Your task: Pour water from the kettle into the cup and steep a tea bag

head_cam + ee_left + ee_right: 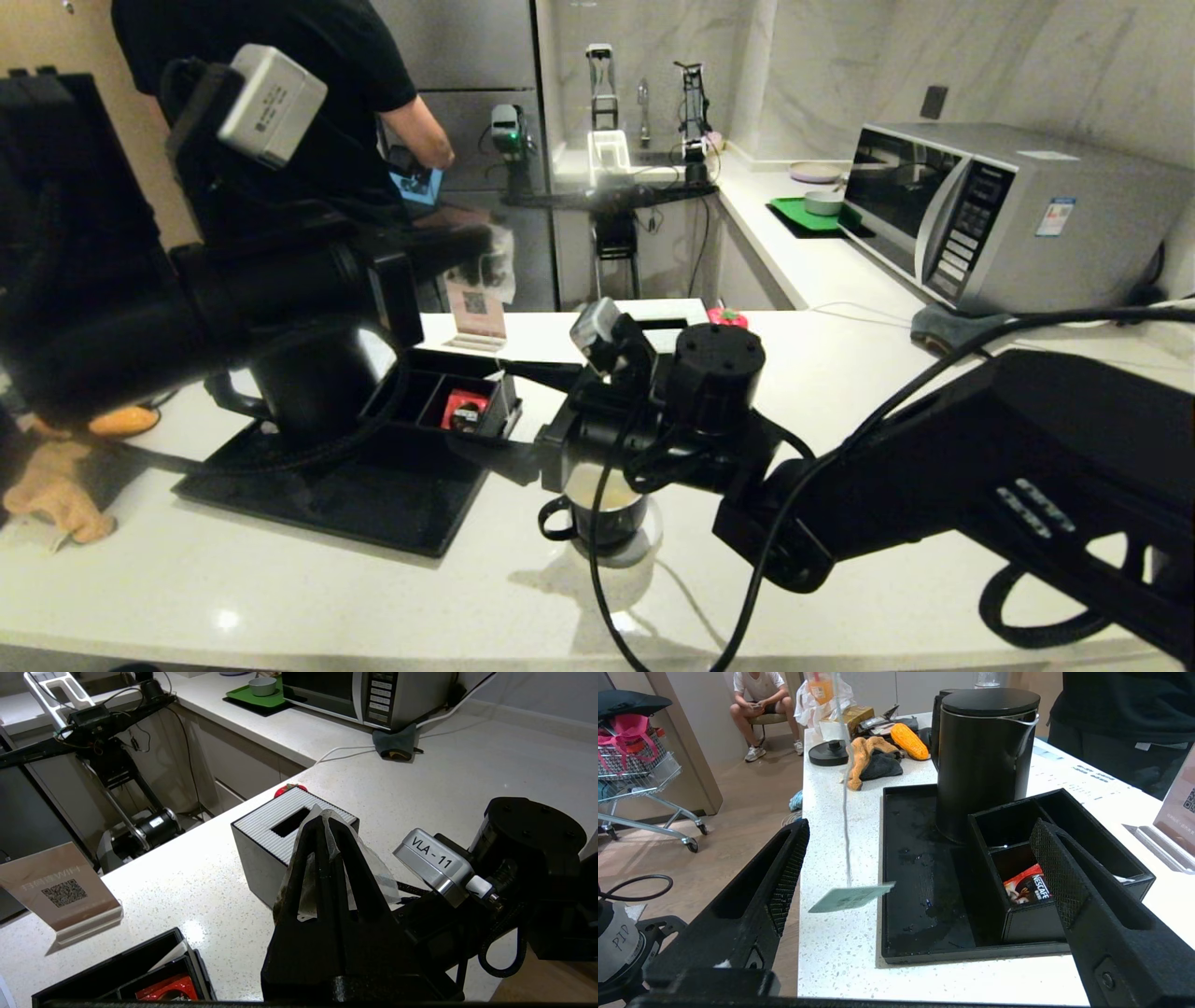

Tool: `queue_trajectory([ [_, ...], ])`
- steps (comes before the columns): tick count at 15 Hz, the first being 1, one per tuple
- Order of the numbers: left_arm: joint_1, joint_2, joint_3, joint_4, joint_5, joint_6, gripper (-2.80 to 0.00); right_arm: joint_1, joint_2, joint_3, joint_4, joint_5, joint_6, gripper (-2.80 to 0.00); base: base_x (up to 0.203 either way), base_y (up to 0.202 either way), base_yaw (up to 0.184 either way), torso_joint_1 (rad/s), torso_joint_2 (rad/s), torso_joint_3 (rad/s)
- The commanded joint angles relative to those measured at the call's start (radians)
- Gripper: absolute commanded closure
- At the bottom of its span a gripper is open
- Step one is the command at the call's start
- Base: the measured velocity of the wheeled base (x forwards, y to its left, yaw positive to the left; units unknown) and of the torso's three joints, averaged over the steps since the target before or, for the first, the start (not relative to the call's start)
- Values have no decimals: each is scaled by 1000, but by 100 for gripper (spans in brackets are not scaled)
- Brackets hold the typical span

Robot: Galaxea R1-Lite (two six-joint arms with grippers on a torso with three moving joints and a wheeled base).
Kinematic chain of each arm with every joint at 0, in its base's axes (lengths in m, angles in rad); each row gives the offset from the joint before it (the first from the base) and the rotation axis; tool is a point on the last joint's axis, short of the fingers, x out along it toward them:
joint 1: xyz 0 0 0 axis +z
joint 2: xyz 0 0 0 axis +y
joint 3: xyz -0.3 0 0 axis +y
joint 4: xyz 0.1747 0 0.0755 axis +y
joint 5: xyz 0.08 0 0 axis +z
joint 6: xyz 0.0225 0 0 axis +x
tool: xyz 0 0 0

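Note:
My right gripper closes on the paper tag now, since the tag dangles level with both ribbed fingers. Its white string hangs down between them, so closing now would catch the tag.
My left gripper (322, 821) is shut on the tea bag (378, 868), whose greyish mesh bulges out on both sides of the fingers; in the head view it (481, 247) hangs high above the tray. The bag's white string drops to a pale paper tag (850, 897), which dangles between the wide-open fingers of my right gripper (920, 830), touching neither. The black cup (607, 513) stands on the counter under my right wrist, with water (597, 490) inside. The kettle (985, 760) stands upright on the black tray (920, 933), largely hidden by my left arm in the head view.
A black organiser on the tray holds a red packet (1027, 886). A ribbed tissue box (275, 835) and a QR sign (60, 891) stand behind. A microwave (990, 215) sits at the far right, a brown cloth (56, 485) at the left, and a person (308, 93) stands behind.

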Motion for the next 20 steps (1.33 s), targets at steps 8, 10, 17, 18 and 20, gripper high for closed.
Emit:
queue_trajectory([
  [8,0,0,0,-3,-2,1,0,1,2,1,-11,3,12,0,0,0,0,0,0,0],
  [10,0,-3,0,-3,-2,2,0,1,2,8,-25,3,14,0,0,0,0,0,0,0],
  [17,-1,-23,23,-3,-2,2,0,4,2,14,-36,3,14,0,0,0,0,0,0,0],
  [18,-1,-29,25,0,-2,2,0,9,2,14,-36,3,14,0,0,0,0,0,0,0],
  [20,-1,-39,29,-3,-1,2,0,9,1,14,-37,2,12,0,0,0,0,0,0,0],
])
